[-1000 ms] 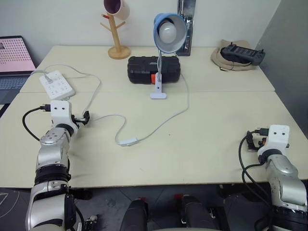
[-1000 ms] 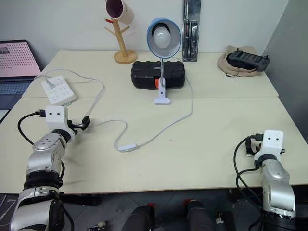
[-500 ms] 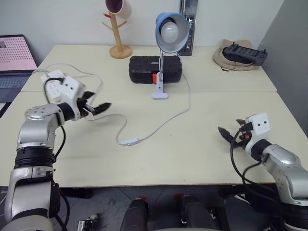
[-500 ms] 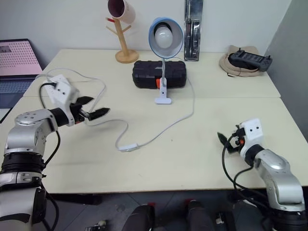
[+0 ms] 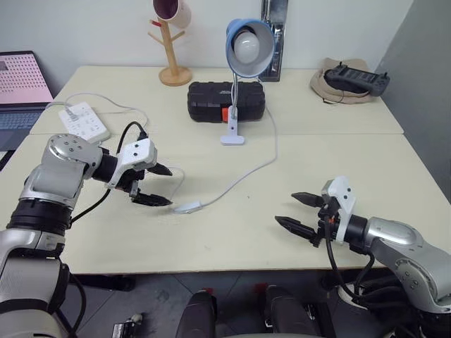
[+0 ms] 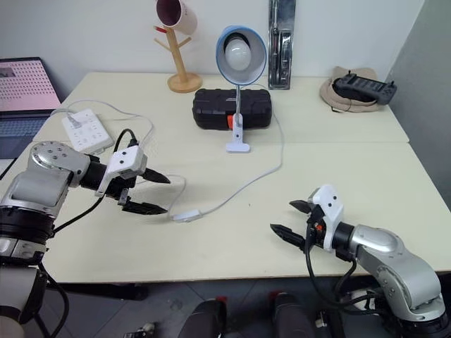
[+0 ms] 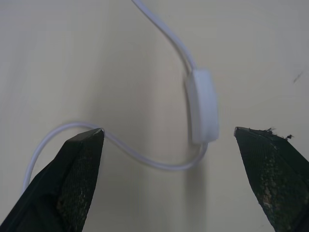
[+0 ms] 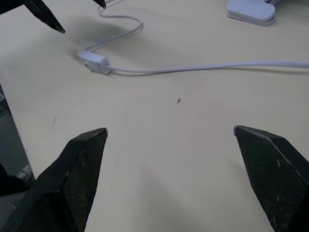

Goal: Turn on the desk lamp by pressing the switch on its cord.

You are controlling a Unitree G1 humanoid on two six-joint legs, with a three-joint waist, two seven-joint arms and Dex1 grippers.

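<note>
My left gripper's fingers are still above the white switch (image 5: 187, 207) (image 7: 203, 106), so it is too early to close. They lower to it first, then close.
The desk lamp (image 5: 245, 44) with its blue shade and white bulb stands at the back middle of the table, unlit. Its thin white cord (image 5: 248, 173) runs forward to the small white switch (image 5: 187, 207), which lies flat on the table. My left gripper (image 5: 159, 185) is open just left of the switch, fingers pointing toward it; the left wrist view has the switch (image 7: 203, 106) lying between the spread fingertips. My right gripper (image 5: 300, 210) is open near the front right, pointing left toward the switch (image 8: 94, 62), well apart from it.
A white power strip (image 5: 83, 121) lies at the left, a black case (image 5: 225, 101) behind the lamp base, a wooden mug tree (image 5: 171, 42) at the back, a controller on a hat (image 5: 349, 79) at the back right. A laptop (image 5: 22, 84) sits far left.
Both arms swung inward. The left gripper came up and right, close to the switch. The right gripper moved left and turned to point across the table. Both stay open.
</note>
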